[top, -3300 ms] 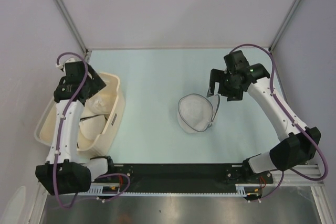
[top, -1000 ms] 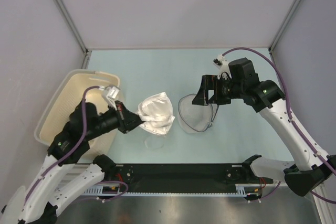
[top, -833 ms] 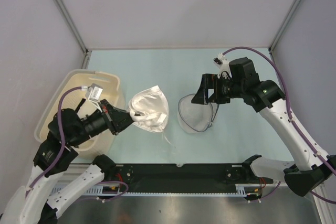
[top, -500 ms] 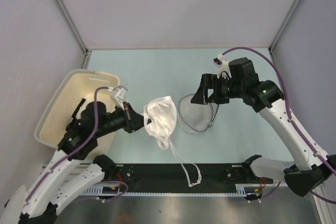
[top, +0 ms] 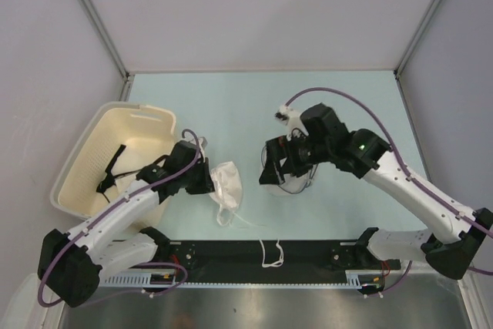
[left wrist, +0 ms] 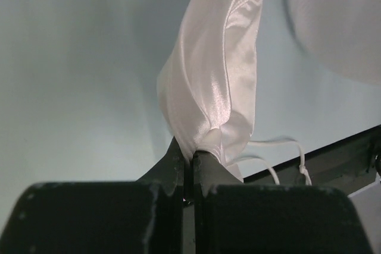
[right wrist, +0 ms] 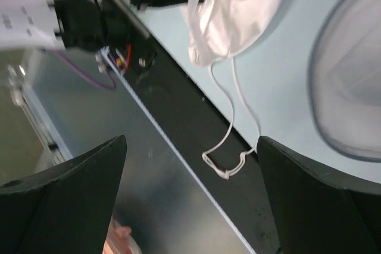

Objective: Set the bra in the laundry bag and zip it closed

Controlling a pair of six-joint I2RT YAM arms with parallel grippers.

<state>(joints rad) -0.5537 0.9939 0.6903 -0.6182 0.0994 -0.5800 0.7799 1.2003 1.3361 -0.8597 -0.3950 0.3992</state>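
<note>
I will next fold the bra's thin straps over the bra (top: 229, 188) for bagging, so I will grab the straps with my right gripper at their trailing knotted end (top: 272, 264).
The bra (top: 229, 188), shiny white satin, hangs bunched from my left gripper (top: 209, 182), which is shut on its edge. The wrist view shows the bra (left wrist: 220, 81) pinched between the closed fingertips of the left gripper (left wrist: 191, 156). Its thin straps (top: 269, 252) trail over the black rail at the table's near edge. The laundry bag (top: 299, 182), a round mesh pouch, lies just right of the bra. My right gripper (top: 277, 166) hovers open over the bag's left rim, holding nothing. From the right gripper (right wrist: 190, 141) I see the bra (right wrist: 238, 10), the strap loop (right wrist: 226, 165) and the bag (right wrist: 351, 87).
A cream slotted basket (top: 142, 117) stands at the left, a black strappy garment (top: 112, 171) inside it. The black rail (top: 323, 250) runs along the near table edge. Grey walls close in the back and both sides.
The left arm has taken the bra out of the basket and carried it right over the table, left of the bag; its straps have dropped onto the rail. The right arm has swung left over the bag.
</note>
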